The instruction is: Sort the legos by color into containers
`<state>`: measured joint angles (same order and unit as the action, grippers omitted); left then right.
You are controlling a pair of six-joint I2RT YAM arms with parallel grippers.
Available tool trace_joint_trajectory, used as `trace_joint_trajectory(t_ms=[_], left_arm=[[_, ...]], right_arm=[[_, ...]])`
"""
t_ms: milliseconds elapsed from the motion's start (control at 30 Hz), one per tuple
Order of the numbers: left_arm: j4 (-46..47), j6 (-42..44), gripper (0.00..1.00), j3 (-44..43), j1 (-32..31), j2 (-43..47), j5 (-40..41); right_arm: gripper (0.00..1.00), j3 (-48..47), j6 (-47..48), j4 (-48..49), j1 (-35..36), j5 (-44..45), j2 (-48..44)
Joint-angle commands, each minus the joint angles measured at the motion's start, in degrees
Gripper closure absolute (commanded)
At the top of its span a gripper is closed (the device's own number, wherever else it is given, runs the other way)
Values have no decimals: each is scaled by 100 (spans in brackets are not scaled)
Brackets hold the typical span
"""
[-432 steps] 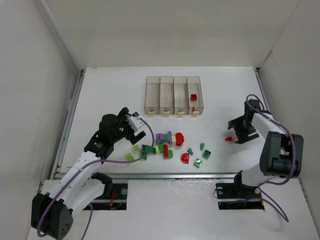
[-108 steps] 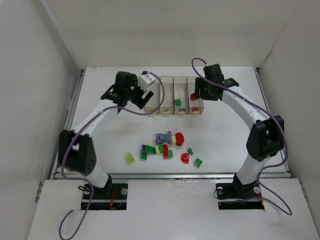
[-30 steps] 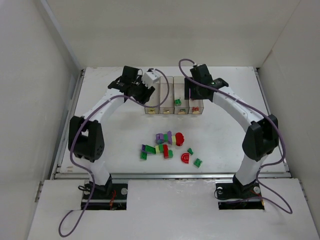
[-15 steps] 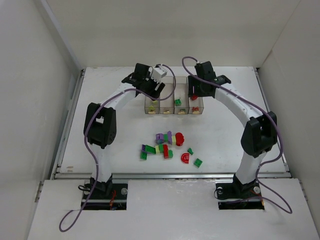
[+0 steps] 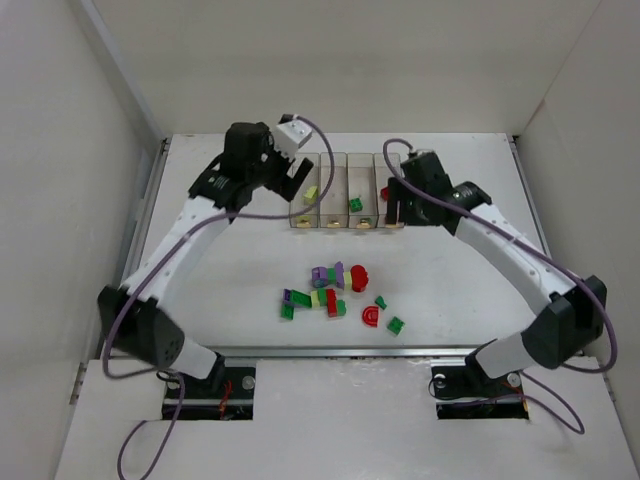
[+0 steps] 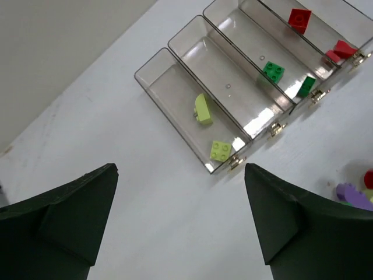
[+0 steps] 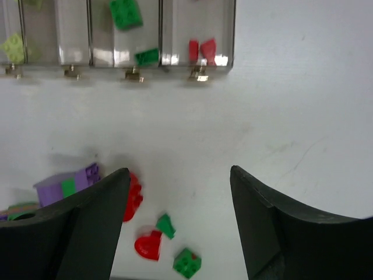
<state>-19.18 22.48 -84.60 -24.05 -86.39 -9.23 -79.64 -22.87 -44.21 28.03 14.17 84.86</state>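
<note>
My right gripper takes hold of the studded green lego by its opposite sides next, so its base stays free to settle in the green container.
The four joined clear containers (image 5: 348, 190) stand at the back middle of the table. In the left wrist view the leftmost container (image 6: 175, 99) holds two yellow-green legos (image 6: 202, 108); the second looks empty, the third holds two green legos (image 6: 273, 71) and the fourth three red ones (image 6: 299, 19). Loose legos (image 5: 330, 288) in purple, red and green lie in a cluster in front of the containers. My left gripper (image 5: 293, 176) is open and empty, above the table beside the leftmost container (image 6: 180, 172). My right gripper (image 5: 394, 206) is open and empty, above the near end of the rightmost container (image 7: 179, 172).
White walls enclose the table on the left, back and right. In the right wrist view a red heart piece (image 7: 147, 245), two green legos (image 7: 187, 263) and a purple block (image 7: 64, 184) lie below the gripper. The table's near edge (image 5: 340, 350) runs just in front of the cluster.
My left gripper has drawn back to the left, off the containers, and a yellow-green lego now shows in the leftmost one. My right gripper has moved toward the near end of the rightmost container.
</note>
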Motion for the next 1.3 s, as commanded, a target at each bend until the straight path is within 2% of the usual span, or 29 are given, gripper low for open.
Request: trace_joint_trajectory(t_ms=[0, 33, 67, 100, 167, 233, 400, 433, 567, 667, 833, 1100, 1267], left_arm=[[-455, 467, 9, 741, -56, 990, 45], [-385, 468, 0, 1134, -56, 1227, 123], [-324, 416, 0, 1321, -56, 1665, 124], [-219, -29, 0, 1514, -56, 1887, 202], [80, -899, 0, 2014, 15, 2283, 938], [81, -1586, 0, 2227, 145, 2758, 1318], [28, -2036, 0, 3000, 199, 3707, 1222], [28, -2098, 0, 3106, 199, 3987, 1170], [81, -2151, 0, 3388, 199, 4524, 1108], [195, -2099, 0, 3459, 199, 4727, 1055], [310, -2037, 0, 3511, 199, 4807, 941], [318, -2169, 0, 3616, 199, 4807, 721], [371, -2169, 0, 3669, 199, 4807, 721]], right_arm=[[25, 518, -996, -904, 562, 305, -417], [23, 624, -1191, -1088, 807, 305, -418], [23, 842, -1367, -1264, 922, 305, -487], [23, 958, -1647, -1527, 1037, 253, -549], [20, 1238, -1956, -1618, 1239, -88, -672], [20, 1774, -2438, -1531, 1292, -405, -1119], [20, 2785, -4011, -1390, 1293, -486, -2393], [20, 3187, -4536, -1119, 1293, -738, -2804], [25, 4165, -5567, -468, 1345, -942, -3396], [27, 4543, -5842, -221, 1415, -943, -3301], [27, 4545, -5947, -1, 1644, -837, -2607], [27, 4597, -6001, 640, 1644, -723, -2027], [27, 4650, -5799, 1001, 1644, -846, -1290]])
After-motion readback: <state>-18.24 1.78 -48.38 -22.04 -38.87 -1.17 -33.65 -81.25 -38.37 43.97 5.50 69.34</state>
